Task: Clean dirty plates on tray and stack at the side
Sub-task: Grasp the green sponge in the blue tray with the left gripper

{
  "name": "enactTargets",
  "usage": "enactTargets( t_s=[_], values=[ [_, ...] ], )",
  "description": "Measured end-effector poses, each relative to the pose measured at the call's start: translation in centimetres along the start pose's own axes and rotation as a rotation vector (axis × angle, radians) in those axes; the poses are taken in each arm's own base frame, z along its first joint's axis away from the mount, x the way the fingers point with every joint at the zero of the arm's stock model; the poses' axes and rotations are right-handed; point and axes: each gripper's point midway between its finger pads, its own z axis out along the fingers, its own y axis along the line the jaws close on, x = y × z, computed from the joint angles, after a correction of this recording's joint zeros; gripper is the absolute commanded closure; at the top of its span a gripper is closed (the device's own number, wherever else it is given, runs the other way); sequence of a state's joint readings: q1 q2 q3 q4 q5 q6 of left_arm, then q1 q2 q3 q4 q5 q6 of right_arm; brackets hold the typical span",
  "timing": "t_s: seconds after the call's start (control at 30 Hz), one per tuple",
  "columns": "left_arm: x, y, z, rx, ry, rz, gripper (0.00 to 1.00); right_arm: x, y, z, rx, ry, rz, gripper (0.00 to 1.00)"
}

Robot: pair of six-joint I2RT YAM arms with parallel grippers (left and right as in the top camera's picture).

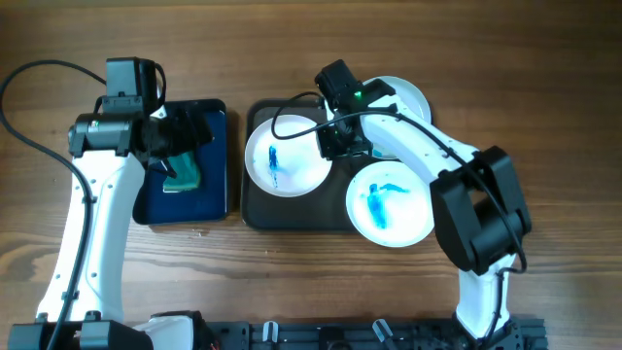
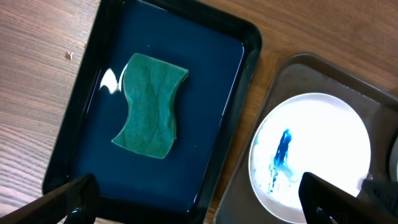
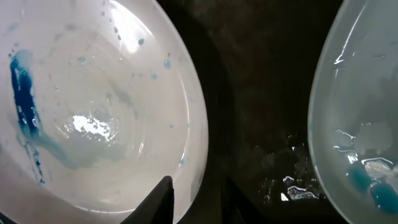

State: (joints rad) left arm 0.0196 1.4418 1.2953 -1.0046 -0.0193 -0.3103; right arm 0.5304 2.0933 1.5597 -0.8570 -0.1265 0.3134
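I need to pinch the green sponge next at its narrow middle (image 1: 182,167) (image 2: 151,106) from above with my left gripper. The sponge's bottom then stays free to clean the dirty plates.
Three dirty plates are on or at the dark tray (image 1: 292,214): a left plate (image 1: 285,156) with a blue smear, a front right plate (image 1: 389,202) with a blue smear, and a back right plate (image 1: 408,95) partly hidden by my right arm. My right gripper (image 1: 335,146) is at the left plate's right rim. In the right wrist view its fingers (image 3: 196,202) straddle and close on that plate's rim (image 3: 93,93); a second plate (image 3: 360,93) lies to the right. My left gripper (image 1: 180,136) is open and empty (image 2: 196,199) above the sponge tray.
A smaller black tray (image 1: 219,156) with blue liquid holds a green sponge (image 2: 151,106), left of the dark tray (image 2: 292,81). The left plate (image 2: 323,143) shows in the left wrist view. Wooden table (image 1: 544,292) lies around them. A black rail runs along the front edge.
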Motion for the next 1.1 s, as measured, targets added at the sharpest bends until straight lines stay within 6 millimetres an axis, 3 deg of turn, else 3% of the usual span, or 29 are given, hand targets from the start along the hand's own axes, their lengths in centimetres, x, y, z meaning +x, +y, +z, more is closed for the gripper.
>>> enactTargets(
  t_s=[0.23,0.33,0.6,0.77,0.93,1.1],
  values=[
    [0.3,0.7,0.0,-0.039,0.008,0.001,0.0,0.3,-0.4,2.0,0.01,0.031,0.0,0.76],
    [0.6,1.1,0.0,-0.06,0.017,0.002,0.0,0.2,-0.4,2.5,0.01,0.032,-0.007,0.96],
    [1.2,2.4,0.5,-0.104,0.063,-0.004,0.0,-0.5,0.1,2.3,-0.009,0.006,-0.011,0.95],
    [1.0,4.0,2.8,-0.14,0.114,-0.036,0.02,-0.5,0.0,2.3,-0.008,0.006,-0.019,0.96],
    [0.6,4.6,6.5,-0.162,0.161,-0.028,0.21,-0.5,0.0,2.3,-0.008,0.007,-0.022,0.96],
    [1.8,4.8,8.6,-0.175,0.24,-0.016,0.28,-0.3,0.0,2.3,-0.006,0.014,-0.022,0.95]
  ],
)
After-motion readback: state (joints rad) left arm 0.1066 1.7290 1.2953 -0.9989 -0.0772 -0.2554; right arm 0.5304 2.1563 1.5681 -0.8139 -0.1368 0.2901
